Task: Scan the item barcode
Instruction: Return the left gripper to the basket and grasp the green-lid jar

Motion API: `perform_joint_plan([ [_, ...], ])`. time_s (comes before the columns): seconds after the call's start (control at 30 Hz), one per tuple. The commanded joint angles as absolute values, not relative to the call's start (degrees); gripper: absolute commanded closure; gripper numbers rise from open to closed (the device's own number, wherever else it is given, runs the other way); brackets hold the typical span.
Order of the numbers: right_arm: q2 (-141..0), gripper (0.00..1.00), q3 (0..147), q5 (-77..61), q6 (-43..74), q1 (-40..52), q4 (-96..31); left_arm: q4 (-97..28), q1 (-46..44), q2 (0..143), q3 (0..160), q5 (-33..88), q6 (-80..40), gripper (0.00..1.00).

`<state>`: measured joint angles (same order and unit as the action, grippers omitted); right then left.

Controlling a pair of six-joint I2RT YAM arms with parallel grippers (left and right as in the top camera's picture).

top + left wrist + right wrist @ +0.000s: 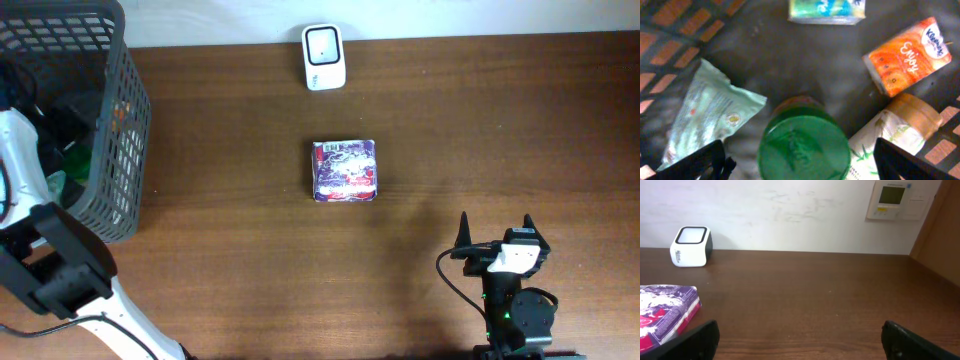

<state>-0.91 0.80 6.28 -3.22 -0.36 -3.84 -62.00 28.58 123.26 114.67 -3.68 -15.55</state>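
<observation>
My fingers stop above the green lid [78, 162] [804, 148], so closing now would miss. My left gripper moves lower first, then closes on the lid.
A white barcode scanner [324, 57] stands at the table's far edge and also shows as the scanner [691, 246] in the right wrist view. A purple packet [345, 170] lies flat mid-table with a small white label on its far left corner; the packet [665, 312] is left of my right gripper. My left arm [20, 160] reaches into the grey basket [120, 150]. There my left gripper [800, 165] is open, its fingers on either side of a green-lidded jar [804, 147], apart from it. My right gripper [495, 235] is open and empty near the front edge.
Inside the basket lie an orange tissue pack [907, 55], a pale green pouch [707, 112], a bamboo-print pack [885, 137] and a teal box [827, 10]. A wall panel [895, 199] hangs behind the table. Bare wood lies in front of the right gripper [802, 340].
</observation>
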Motion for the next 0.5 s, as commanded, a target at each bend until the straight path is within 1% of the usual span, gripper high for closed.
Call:
perform_joint_plan([
  [0.0, -0.6, 0.02, 0.3, 6.2, -3.2, -0.8, -4.1, -59.4, 28.0, 123.0, 110.4, -5.1, -16.1, 0.01],
  [0.2, -0.6, 0.02, 0.3, 6.2, -3.2, -0.8, -4.1, -55.7, 28.0, 123.1, 105.6, -5.4, -16.0, 0.0],
  [0.23, -0.6, 0.01, 0.3, 6.2, -3.2, -0.8, -4.1, -55.2, 28.0, 123.1, 105.1, -5.4, -16.0, 0.03],
  [0.27, -0.6, 0.02, 0.3, 6.2, -3.2, -0.8, -4.1, -54.5, 28.0, 123.1, 104.9, -5.4, -16.0, 0.14],
  [0.3, -0.6, 0.02, 0.3, 6.2, -3.2, -0.8, -4.1, -54.2, 27.9, 123.1, 104.9, -5.4, -16.0, 0.16],
  [0.33, -0.6, 0.02, 0.3, 6.2, -3.2, -0.8, -4.0, -54.0, 27.8, 123.1, 104.9, -5.3, -16.0, 0.22],
  [0.43, -0.6, 0.02, 0.3, 6.2, -3.2, -0.8, -4.1, -53.6, 27.8, 123.1, 104.9, -5.2, -16.0, 0.23],
  [0.47, -0.6, 0.02, 0.3, 6.2, -3.2, -0.8, -4.1, -53.6, 27.8, 123.1, 104.9, -5.2, -16.0, 0.26],
])
